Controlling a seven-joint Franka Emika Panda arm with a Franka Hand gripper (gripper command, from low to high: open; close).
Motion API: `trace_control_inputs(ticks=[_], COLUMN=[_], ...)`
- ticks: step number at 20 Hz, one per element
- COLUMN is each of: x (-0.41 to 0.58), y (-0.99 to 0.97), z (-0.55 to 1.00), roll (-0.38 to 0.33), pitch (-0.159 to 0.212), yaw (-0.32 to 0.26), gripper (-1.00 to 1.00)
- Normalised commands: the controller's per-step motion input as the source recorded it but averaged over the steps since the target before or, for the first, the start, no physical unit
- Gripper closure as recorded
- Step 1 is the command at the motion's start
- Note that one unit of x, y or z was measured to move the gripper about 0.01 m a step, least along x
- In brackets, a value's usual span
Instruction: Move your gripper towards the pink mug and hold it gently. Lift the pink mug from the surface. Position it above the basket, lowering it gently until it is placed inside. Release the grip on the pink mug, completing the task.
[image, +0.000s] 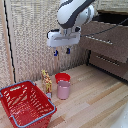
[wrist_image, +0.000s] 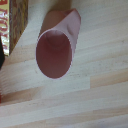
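I should next grab the pink mug by its upper rim (image: 63, 82) with my gripper, so that I can put it inside the red basket (image: 14, 116).
The pink mug (image: 63, 90) stands upright on the wooden floor, just in front of a low red bowl. My gripper (image: 62, 51) hangs well above it, open, with nothing between its two dark blue fingertips. The wrist view looks straight down into the pink mug (wrist_image: 56, 47), showing its darker pink inside; my fingers do not show there. The red mesh basket (image: 14, 116) with its grey-blue rim sits on the floor at the exterior view's left, near the front, apart from the mug.
A low red bowl (image: 62, 77) stands directly behind the mug. A small yellow-brown box (image: 47, 81) stands beside them. A yellow box edge (wrist_image: 12, 22) lies close to the mug. Wooden drawers (image: 107, 47) fill the exterior view's right.
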Motion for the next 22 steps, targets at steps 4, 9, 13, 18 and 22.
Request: trace_control_inputs(ticks=[4, 9, 13, 18, 22], x=[-0.304, -0.457, -0.443, -0.284, -0.206], y=[0.09, 0.05, 0.03, 0.0, 0.0], z=[-0.17, -0.22, -0.24, -0.36, -0.42], roll=[-0.007, -0.003, -0.014, -0.002, 0.0], pitch=[0.003, -0.003, -0.011, -0.021, -0.004], yaw=[0.0, 0.0, 0.002, 0.005, 0.012], gripper=[-1.0, -1.0, -1.0, -1.0, -1.0])
